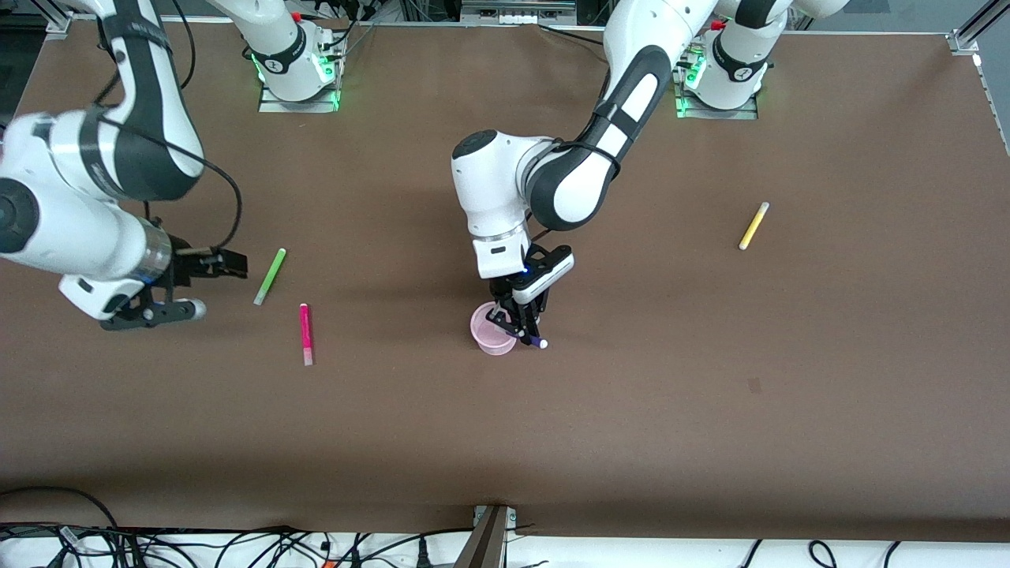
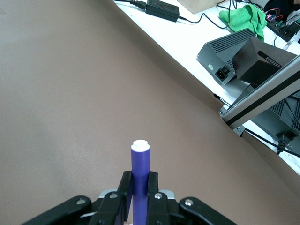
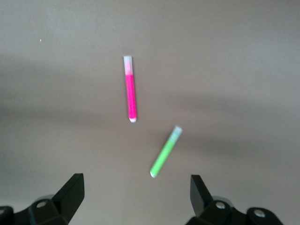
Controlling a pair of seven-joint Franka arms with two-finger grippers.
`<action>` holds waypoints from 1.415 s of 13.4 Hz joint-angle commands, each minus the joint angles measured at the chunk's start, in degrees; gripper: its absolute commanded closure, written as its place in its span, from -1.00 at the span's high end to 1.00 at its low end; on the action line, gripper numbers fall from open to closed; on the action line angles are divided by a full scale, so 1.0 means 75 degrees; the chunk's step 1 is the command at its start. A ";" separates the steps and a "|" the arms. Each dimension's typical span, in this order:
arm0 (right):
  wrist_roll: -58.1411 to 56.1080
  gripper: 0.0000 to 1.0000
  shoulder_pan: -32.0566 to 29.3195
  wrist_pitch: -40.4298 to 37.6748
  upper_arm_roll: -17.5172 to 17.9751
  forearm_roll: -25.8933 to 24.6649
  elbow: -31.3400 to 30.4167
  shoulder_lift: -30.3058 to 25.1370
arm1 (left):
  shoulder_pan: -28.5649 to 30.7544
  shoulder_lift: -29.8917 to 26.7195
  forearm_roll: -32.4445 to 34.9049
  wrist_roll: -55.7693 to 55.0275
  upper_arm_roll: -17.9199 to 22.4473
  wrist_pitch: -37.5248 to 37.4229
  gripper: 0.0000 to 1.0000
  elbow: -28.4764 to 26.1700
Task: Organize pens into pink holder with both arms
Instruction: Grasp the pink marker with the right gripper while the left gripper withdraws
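Observation:
The magenta pen is next, and its cap should stay free to go into the pink holder (image 1: 491,335). My right gripper should grab it by its body end (image 1: 304,315).
My left gripper (image 1: 517,327) is shut on the dark purple pen (image 1: 536,341) and holds it tilted over the rim of the pink holder (image 1: 491,335) at the table's middle. In the left wrist view the purple pen (image 2: 140,164) sticks out between the closed fingers of that gripper (image 2: 139,197). My right gripper (image 1: 211,285) is open and empty over the table beside the light green pen (image 1: 270,276). The magenta pen (image 1: 305,334) lies nearer the front camera. The right wrist view shows the green pen (image 3: 165,152) and the magenta pen (image 3: 130,89) ahead of the open gripper (image 3: 136,187). The yellow pen (image 1: 753,226) lies toward the left arm's end.
Brown table mat (image 1: 710,394). A metal post (image 1: 489,536) and cables run along the front edge. The left wrist view shows grey boxes (image 2: 234,58) and a green cloth (image 2: 243,16) off the table's edge.

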 commanded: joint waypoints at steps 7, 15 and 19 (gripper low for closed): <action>-0.0130 0.85 0.0185 0.2727 0.0024 0.0845 -0.0409 0.2042 | -0.0597 0.0422 0.0208 -0.0148 0.0699 -0.0115 -0.27 0.0547; -0.0306 0.20 0.0314 0.3772 0.0024 0.0845 -0.1816 0.1703 | -0.0433 -0.0068 -0.0072 0.0575 0.0687 -0.0197 0.75 0.0524; -0.0306 -0.41 0.0314 0.3795 0.0024 0.0845 -0.1875 0.1715 | 0.0315 -0.0794 -0.2000 0.3299 0.0641 -0.0675 1.00 0.0418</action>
